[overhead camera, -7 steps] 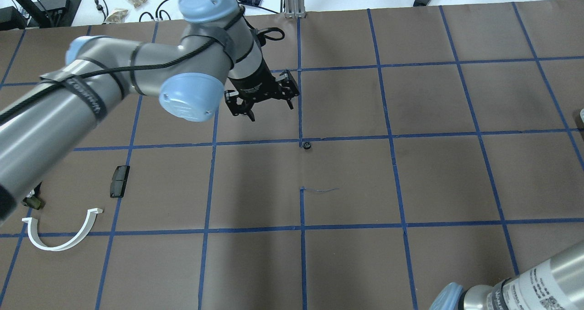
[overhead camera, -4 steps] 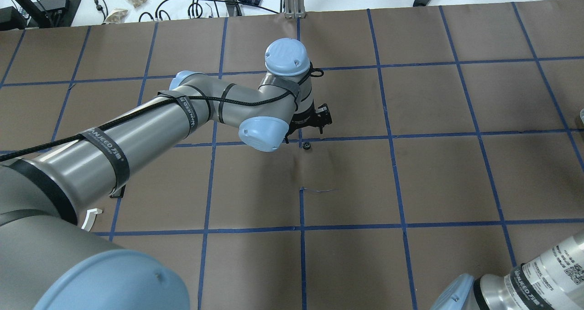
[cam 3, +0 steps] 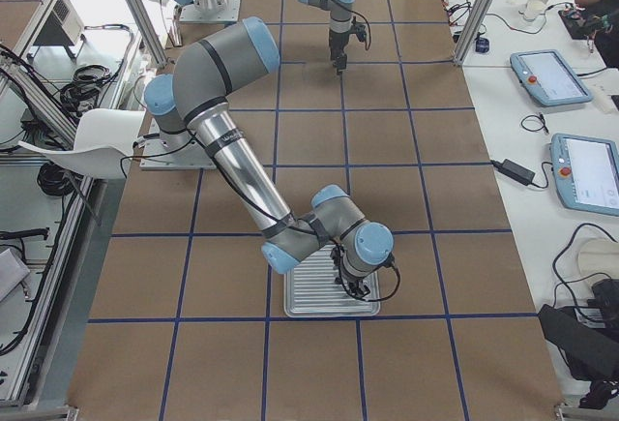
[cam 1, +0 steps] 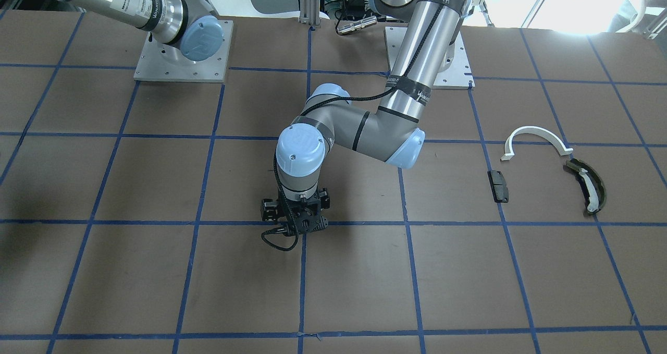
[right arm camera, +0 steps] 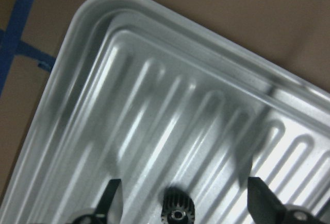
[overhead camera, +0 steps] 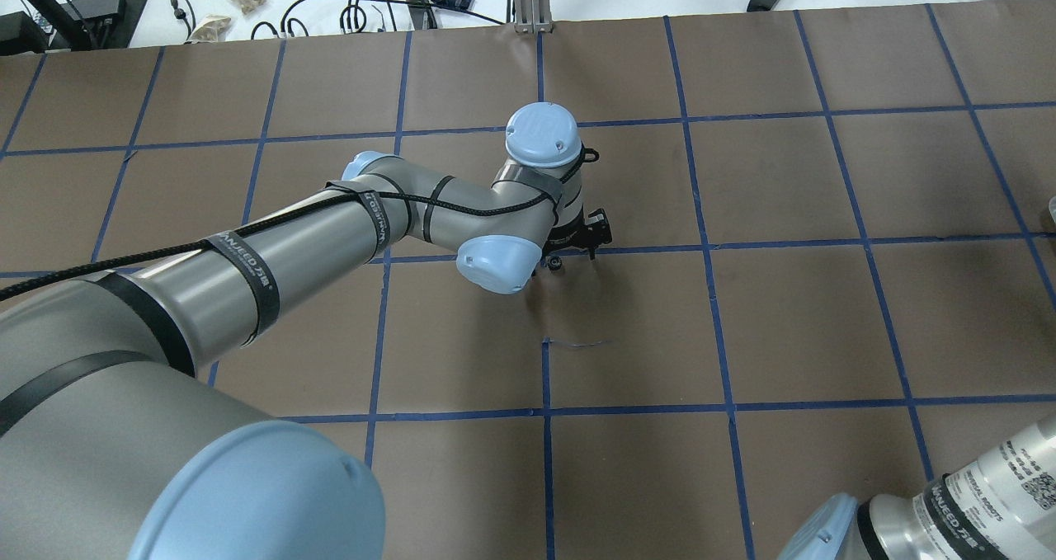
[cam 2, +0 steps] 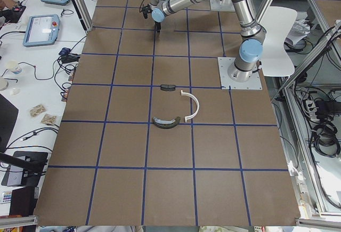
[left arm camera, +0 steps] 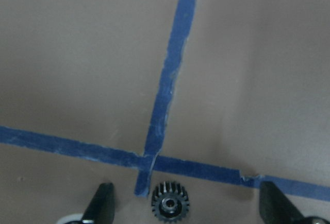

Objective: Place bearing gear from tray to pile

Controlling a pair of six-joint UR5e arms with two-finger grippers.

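Observation:
The small black gear's toothed rim [left arm camera: 170, 188] is the part my left gripper will grab next, to add the bearing gear to the pile.
A small black bearing gear [left arm camera: 170, 202] lies on the brown table at a blue tape crossing [overhead camera: 556, 262]. My left gripper [left arm camera: 188, 208] is open and low over it, one finger on each side; the gripper also shows in the overhead view [overhead camera: 573, 242] and the front view [cam 1: 294, 222]. A second black gear [right arm camera: 177, 208] lies in the ribbed metal tray [right arm camera: 93, 13]. My right gripper [right arm camera: 185, 203] is open around it. The pile lies apart: a white half-ring [cam 1: 536, 136], an olive curved piece [cam 1: 586, 184] and a black block [cam 1: 498, 185].
The tray [cam 3: 300, 307] sits at the robot's right end of the table, the pile [cam 2: 176, 109] towards its left end. Blue tape lines grid the brown surface. Cables and pendants lie beyond the far table edge [overhead camera: 371, 7].
My left arm has swung right, then down, so its open gripper now straddles the gear at the tape crossing. The arm now hides the pile in the overhead view.

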